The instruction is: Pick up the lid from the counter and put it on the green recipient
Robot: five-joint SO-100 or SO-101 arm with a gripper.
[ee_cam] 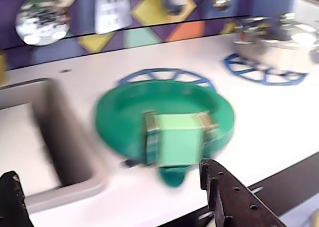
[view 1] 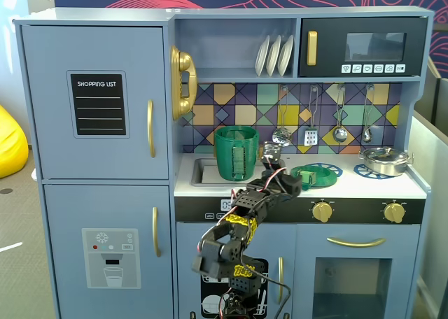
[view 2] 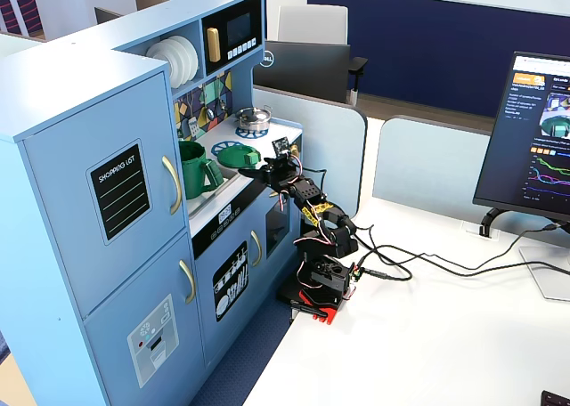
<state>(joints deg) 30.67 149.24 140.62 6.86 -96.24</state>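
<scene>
The lid's light green tab handle is the part my gripper will grab next, to put the lid on the green recipient.
The lid is a flat green disc with a light green tab handle. It lies on the white counter over a blue burner ring, right of the sink, and also shows in both fixed views. The green recipient is a tall dark green pot standing in the sink; it is out of the wrist view. My gripper is open wide and empty, at the counter's front edge just short of the lid. The wrist view is blurred.
The sink basin is left of the lid. A silver metal pot sits on the right burner ring. Utensils hang on the back wall. Gold knobs stick out below the counter edge.
</scene>
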